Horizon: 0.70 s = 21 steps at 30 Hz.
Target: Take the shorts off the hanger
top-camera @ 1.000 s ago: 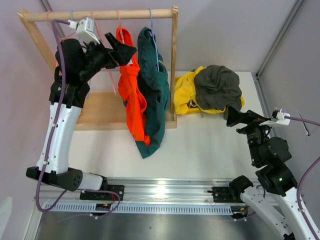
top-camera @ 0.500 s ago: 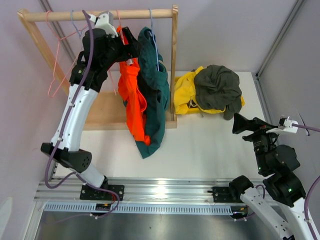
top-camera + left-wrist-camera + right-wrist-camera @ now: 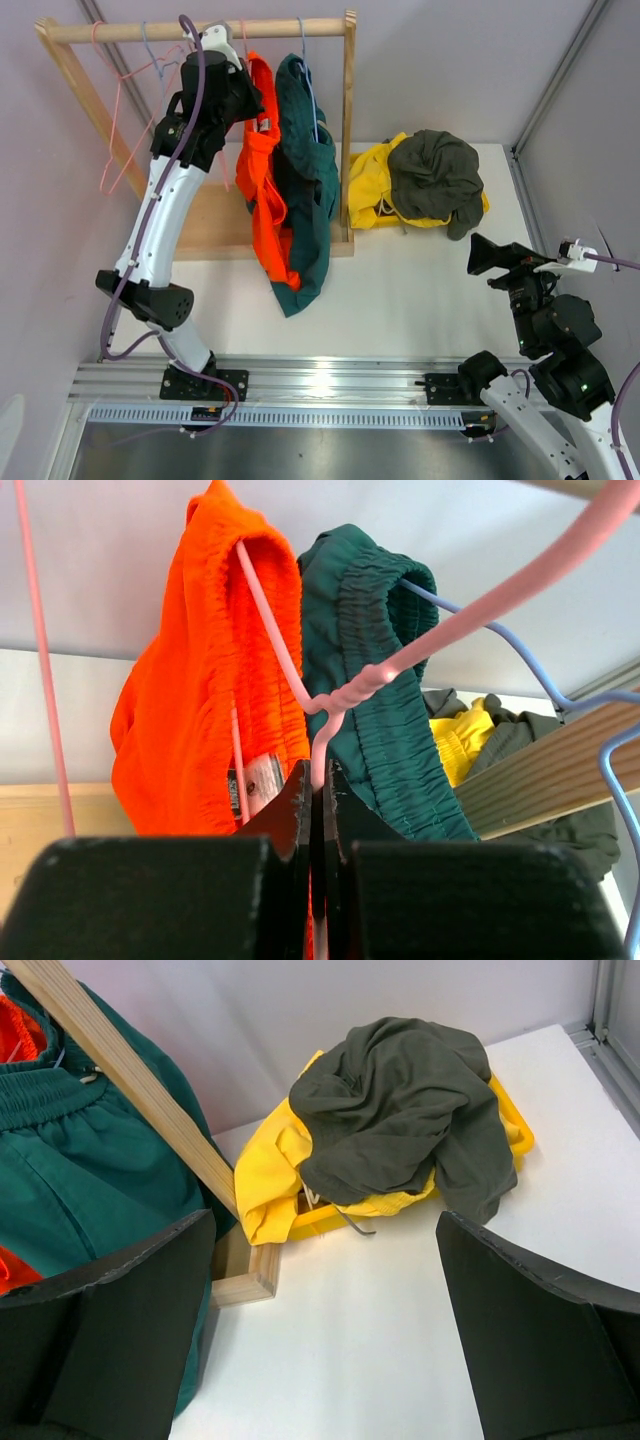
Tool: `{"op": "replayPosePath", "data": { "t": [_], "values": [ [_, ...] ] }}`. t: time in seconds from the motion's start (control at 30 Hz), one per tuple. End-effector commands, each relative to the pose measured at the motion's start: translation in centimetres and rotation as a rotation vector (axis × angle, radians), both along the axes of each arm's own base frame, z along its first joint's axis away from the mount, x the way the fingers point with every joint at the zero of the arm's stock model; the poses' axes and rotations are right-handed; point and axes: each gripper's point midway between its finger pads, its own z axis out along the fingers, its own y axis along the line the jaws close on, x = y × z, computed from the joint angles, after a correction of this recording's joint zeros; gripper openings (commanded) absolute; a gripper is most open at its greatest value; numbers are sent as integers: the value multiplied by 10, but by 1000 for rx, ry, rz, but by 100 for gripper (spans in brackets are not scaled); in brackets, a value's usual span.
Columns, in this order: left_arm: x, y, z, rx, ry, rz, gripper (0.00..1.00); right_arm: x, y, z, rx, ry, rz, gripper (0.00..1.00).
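Next, my right gripper grabs the orange shorts (image 3: 265, 190) by their hanging lower end (image 3: 277, 260), leaving the waistband free to slip off the pink hanger.
Bright orange shorts (image 3: 265, 190) (image 3: 190, 680) hang on a pink hanger (image 3: 345, 693) from the wooden rail (image 3: 200, 30). Dark teal shorts (image 3: 310, 190) (image 3: 370, 660) hang beside them on a blue hanger (image 3: 301, 45). My left gripper (image 3: 258, 100) (image 3: 320, 775) is shut on the pink hanger's wire just below its twisted neck. Yellow shorts (image 3: 370, 185) (image 3: 270, 1175) and dark olive shorts (image 3: 435, 175) (image 3: 400, 1090) lie piled at the right. My right gripper (image 3: 480, 252) (image 3: 325, 1300) stands open above bare table, short of that pile.
The rack's right post (image 3: 348, 120) and wooden base (image 3: 200, 220) stand between the hanging shorts and the pile. Empty pink hangers (image 3: 120, 150) dangle at the rail's left end. A yellow bin (image 3: 515, 1120) sits under the pile. Walls close in at the back and right.
My left arm swung right along the rail to the orange shorts and its jaws closed on the pink hanger. The right gripper drifted slightly toward the near right, still open.
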Motion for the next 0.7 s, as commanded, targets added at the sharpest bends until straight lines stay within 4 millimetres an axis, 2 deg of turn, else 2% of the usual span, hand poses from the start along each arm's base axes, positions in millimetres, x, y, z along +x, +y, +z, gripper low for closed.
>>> {"op": "replayPosePath", "data": {
  "t": [0.0,0.03,0.07,0.13,0.17,0.23,0.27,0.3,0.33,0.4,0.43,0.47,0.5,0.53,0.57,0.6,0.63,0.67],
  "values": [
    [-10,5,41,-16,-94,19,0,-7,-3,16,14,-38,8,99],
    [-12,5,43,-10,-96,16,0,-6,4,17,12,-39,37,99],
    [-19,7,62,-24,-134,15,0,-5,9,21,18,-52,63,99],
    [-28,6,68,-16,-136,1,0,-3,24,28,24,-69,134,99],
    [-36,7,86,-31,-177,-4,0,2,47,34,19,-82,234,99],
    [-49,8,101,-45,-209,-17,0,7,71,43,14,-88,337,99],
    [-53,8,104,-50,-217,-22,0,8,89,49,8,-94,427,99],
    [-59,9,110,-59,-229,-26,0,25,108,40,-14,-30,467,99],
    [-68,11,118,-70,-247,-36,0,25,118,57,-6,-45,508,99],
    [-73,12,118,-72,-247,-40,0,37,146,61,-18,-16,577,99],
    [-80,15,123,-76,-256,-40,0,37,153,79,-16,-50,592,99],
    [-80,15,117,-69,-243,-41,0,28,172,89,-36,-80,641,99],
    [-80,15,116,-68,-241,-41,0,39,187,86,-61,-56,618,99],
    [-85,16,119,-74,-246,-45,0,33,197,112,-62,-103,631,99],
    [-86,16,116,-72,-240,-48,0,15,226,116,-112,-114,711,99],
    [-86,15,114,-73,-235,-49,0,28,252,101,-176,-57,676,99],
    [-88,15,114,-77,-235,-52,0,24,269,102,-209,-50,694,99],
    [-90,16,113,-76,-232,-53,0,10,287,121,-209,-72,740,99]
  ]
}}
